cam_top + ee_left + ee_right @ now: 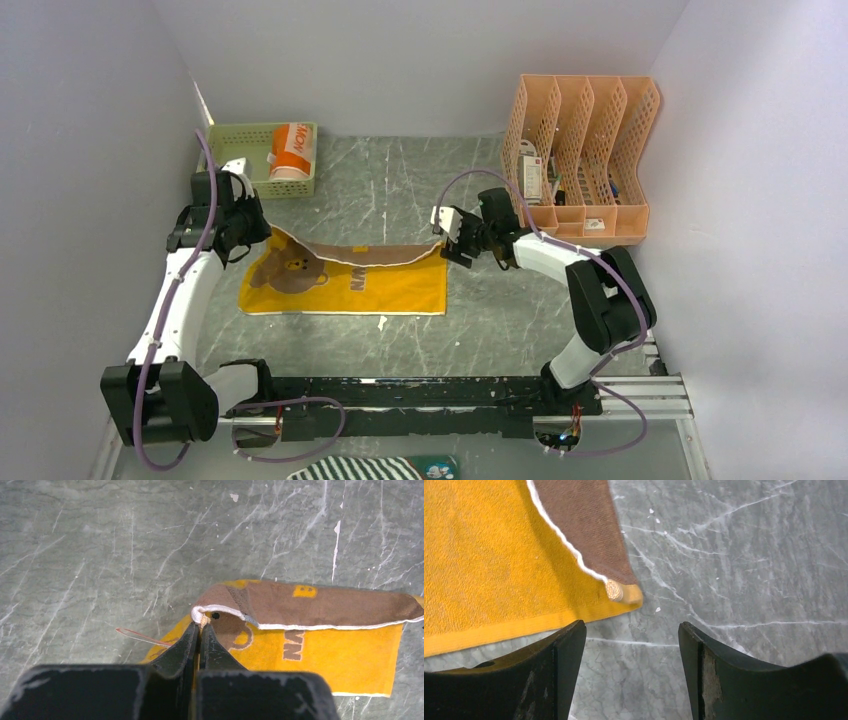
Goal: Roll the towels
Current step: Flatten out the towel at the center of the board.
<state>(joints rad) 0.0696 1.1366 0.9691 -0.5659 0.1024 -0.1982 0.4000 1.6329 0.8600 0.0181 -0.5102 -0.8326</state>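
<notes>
My right gripper will next grip the yellow towel's folded-over free corner at its white hem [438,246] [615,590]. Then it can open the towel flat for rolling.
The yellow towel [380,288] with brown bear print lies flat mid-table, its far edge folded over so the brown underside shows. My left gripper [262,238] is shut on the towel's far-left corner; in the left wrist view the gripper [201,625] pinches the white hem of the towel [340,655]. My right gripper [452,237] is open and empty just beyond the towel's far-right corner. In the right wrist view the gripper [631,627] has bare table between its fingers, and the towel's corner [484,570] lies just ahead to the left. The orange towel [291,150] sits rolled in a green basket.
The green basket [240,140] stands at the back left. A peach file organizer [585,150] stands at the back right, close behind the right arm. A black-and-white striped cloth [370,468] lies below the black rail [430,395] at the near edge.
</notes>
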